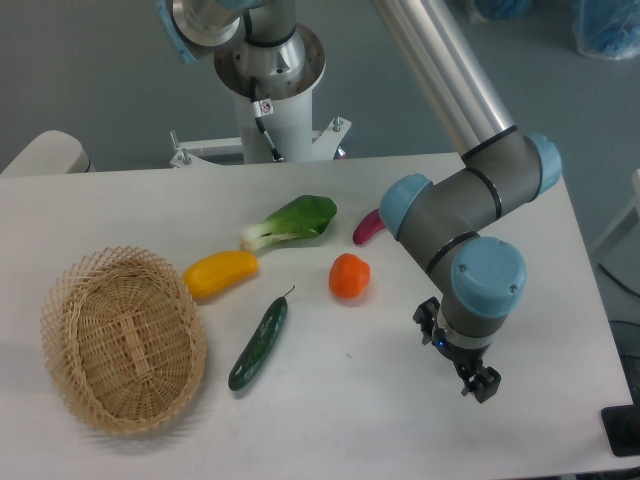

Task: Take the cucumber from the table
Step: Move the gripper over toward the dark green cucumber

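The cucumber needs to be picked up from the table. My gripper will grab it by its stem-end half (271, 323) next.
The cucumber (258, 343) is dark green and slim. It lies on the white table (340, 420) left of centre, angled, with its thin stem tip pointing up and to the right. My gripper (457, 352) hangs off the arm's blue wrist over the right part of the table, well to the right of the cucumber and apart from it. Its two black fingers (486, 384) stand spread, open, with nothing between them.
A wicker basket (122, 338) sits at the left, close to the cucumber's lower end. A yellow pepper (220, 272), a leafy bok choy (292, 221) and an orange vegetable (349, 276) lie above the cucumber. A purple eggplant (366, 227) is half hidden behind the arm.
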{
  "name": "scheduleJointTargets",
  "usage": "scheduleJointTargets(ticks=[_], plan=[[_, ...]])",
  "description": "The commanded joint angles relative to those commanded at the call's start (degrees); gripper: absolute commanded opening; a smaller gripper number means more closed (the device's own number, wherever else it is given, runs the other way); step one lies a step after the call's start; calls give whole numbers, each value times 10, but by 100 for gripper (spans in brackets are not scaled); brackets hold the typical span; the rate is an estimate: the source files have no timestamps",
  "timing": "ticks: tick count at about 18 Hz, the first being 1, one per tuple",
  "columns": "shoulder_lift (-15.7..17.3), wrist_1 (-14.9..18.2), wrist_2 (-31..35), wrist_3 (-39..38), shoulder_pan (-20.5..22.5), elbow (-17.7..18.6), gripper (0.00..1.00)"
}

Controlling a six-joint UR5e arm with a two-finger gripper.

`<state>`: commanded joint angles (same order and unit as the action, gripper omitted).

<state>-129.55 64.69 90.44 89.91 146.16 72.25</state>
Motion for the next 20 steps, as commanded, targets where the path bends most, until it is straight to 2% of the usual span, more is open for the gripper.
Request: scheduleJointTargets(ticks=[10, 12, 15, 20], plan=[[3, 1, 6, -21, -14, 7, 100], [12, -4, 2, -33, -14, 23, 100], [28, -36, 4, -61, -27, 58, 100], [50, -33, 1, -171, -61, 86, 100]])
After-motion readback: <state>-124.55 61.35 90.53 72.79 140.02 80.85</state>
